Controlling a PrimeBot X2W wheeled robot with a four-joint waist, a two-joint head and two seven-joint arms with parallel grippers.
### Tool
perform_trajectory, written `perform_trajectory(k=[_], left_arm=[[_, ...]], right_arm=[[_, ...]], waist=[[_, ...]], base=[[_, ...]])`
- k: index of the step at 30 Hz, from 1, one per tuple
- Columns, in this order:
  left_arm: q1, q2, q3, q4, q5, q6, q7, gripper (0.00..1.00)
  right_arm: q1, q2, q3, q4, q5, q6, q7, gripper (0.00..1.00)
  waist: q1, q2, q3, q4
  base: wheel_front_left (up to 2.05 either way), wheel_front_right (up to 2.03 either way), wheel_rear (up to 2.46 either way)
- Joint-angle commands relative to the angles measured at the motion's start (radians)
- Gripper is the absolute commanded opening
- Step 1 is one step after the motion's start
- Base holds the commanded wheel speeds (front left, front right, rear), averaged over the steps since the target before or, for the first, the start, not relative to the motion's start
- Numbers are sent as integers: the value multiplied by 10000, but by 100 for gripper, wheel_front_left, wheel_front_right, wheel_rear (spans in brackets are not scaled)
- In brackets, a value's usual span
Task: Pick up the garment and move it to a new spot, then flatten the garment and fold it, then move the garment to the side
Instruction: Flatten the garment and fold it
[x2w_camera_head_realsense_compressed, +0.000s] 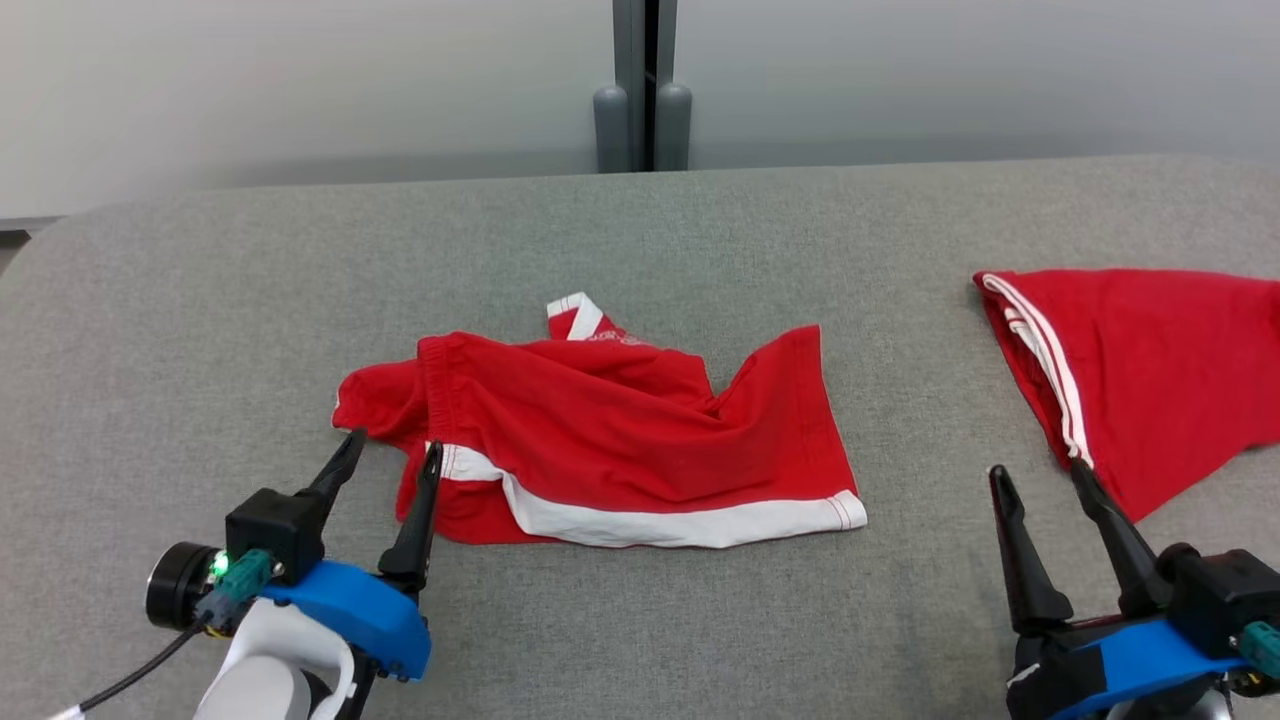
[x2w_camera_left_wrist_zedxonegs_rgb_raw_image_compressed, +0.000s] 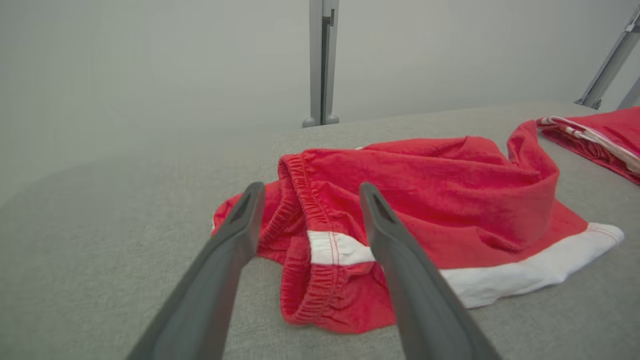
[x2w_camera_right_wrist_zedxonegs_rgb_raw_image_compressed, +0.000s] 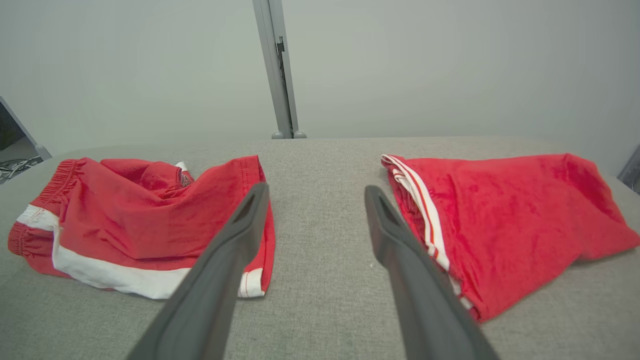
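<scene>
My left gripper picks up the garment by the end of its white stripe (x2w_camera_head_realsense_compressed: 452, 462) next, since the waistband edge (x2w_camera_head_realsense_compressed: 438, 390) stands up in a fold.
The garment (x2w_camera_head_realsense_compressed: 620, 430) is a pair of red shorts with white trim, lying crumpled in the middle of the grey padded table (x2w_camera_head_realsense_compressed: 300, 260). My left gripper (x2w_camera_head_realsense_compressed: 392, 447) is open just at its left end. In the left wrist view, the open left gripper (x2w_camera_left_wrist_zedxonegs_rgb_raw_image_compressed: 311, 189) frames the elastic waistband of the garment (x2w_camera_left_wrist_zedxonegs_rgb_raw_image_compressed: 440, 185), with nothing held. My right gripper (x2w_camera_head_realsense_compressed: 1037, 473) stands open over bare table at the near right. The right wrist view shows the right gripper (x2w_camera_right_wrist_zedxonegs_rgb_raw_image_compressed: 316, 189) pointing at the gap beside the garment (x2w_camera_right_wrist_zedxonegs_rgb_raw_image_compressed: 125, 215).
A second red garment (x2w_camera_head_realsense_compressed: 1150, 350) with white side stripes lies flattened at the table's right, also seen as the second red garment (x2w_camera_right_wrist_zedxonegs_rgb_raw_image_compressed: 510, 210) just right of my right fingers. A grey post (x2w_camera_head_realsense_compressed: 645, 85) stands behind the table's far edge against a pale wall.
</scene>
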Motion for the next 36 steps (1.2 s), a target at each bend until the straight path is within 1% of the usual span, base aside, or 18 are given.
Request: perform_trajectory(k=[1, 4, 7, 11, 12, 13, 14, 18, 21, 26, 32, 33, 34, 35, 36], left_arm=[[-379, -36, -108, 355, -259, -260, 406, 100], [-795, -99, -339, 920, -583, -557, 1082, 100], [-1097, -31, -393, 1441, -877, -684, 1618, 100], [-1364, -25, -466, 1805, -1310, -839, 2001, 100], [-1433, 3, -475, 1812, -1360, -862, 1980, 53], [-1433, 3, -475, 1812, -1360, -862, 1980, 53], [-1464, -26, -500, 1840, -1524, -889, 2001, 0], [-1634, 48, -638, 1806, -1665, -953, 1888, 0], [-1792, 66, -787, 1734, -1652, -964, 1770, 0], [-1969, 17, -993, 1596, -1584, -985, 1607, 0], [-2027, 12, -1026, 1490, -1498, -846, 1396, 0], [-2020, 2, -1020, 1463, -1514, -829, 1360, 0], [-2005, 11, -1014, 1431, -1495, -819, 1314, 0], [-1976, 12, -1008, 1386, -1485, -804, 1260, 0], [-1949, 5, -988, 1319, -1488, -776, 1178, 0]], right_arm=[[-177, -13, 91, 55, 19, 5, -42, 100], [-261, -13, 128, 164, 86, 5, -104, 100], [-368, -12, 141, 276, 103, 5, -166, 100], [-436, -13, 128, 429, 150, 5, -259, 100], [-455, -12, 136, 468, 154, 5, -263, 100], [-455, -12, 136, 468, 154, 5, -263, 100], [-489, -12, 162, 504, 161, 5, -246, 100], [-690, -10, 561, 751, -11, 5, -156, 100], [-933, -15, 1084, 1179, -82, 5, -80, 100], [-1471, -20, 1901, 2397, -49, 2, -112, 100], [-2259, -21, 2100, 4041, 4, 3, -393, 100], [-2377, -21, 2146, 4251, 52, 5, -478, 80], [-2475, -21, 2177, 4419, 55, 3, -526, 46], [-2550, -20, 2189, 4559, 65, 5, -597, 0], [-2620, -20, 2196, 4683, 83, 5, -655, 0]], waist=[[-1, -1, 190, -57], [-1, -1, 376, -197], [-1, -1, 535, -329], [-1, -1, 687, -410], [-1, -1, 732, -417], [-1, -1, 732, -417], [-1, -1, 771, -407], [-1, -1, 931, -320], [-1, -1, 1087, -186], [-1, -1, 1354, 109], [-1, -1, 1618, 299], [-1, -1, 1642, 313], [-1, -1, 1666, 320], [-1, -1, 1684, 329], [-1, -1, 1714, 340]], base=[[0, 0, 0], [0, 0, 0], [0, 0, 0], [0, 0, 0], [0, 0, 0], [0, 0, 0], [0, 0, 0], [0, 0, 0], [0, 0, 0], [0, 0, 0], [0, 0, 0], [0, 0, 0], [0, 0, 0], [0, 0, 0], [0, 0, 0]])
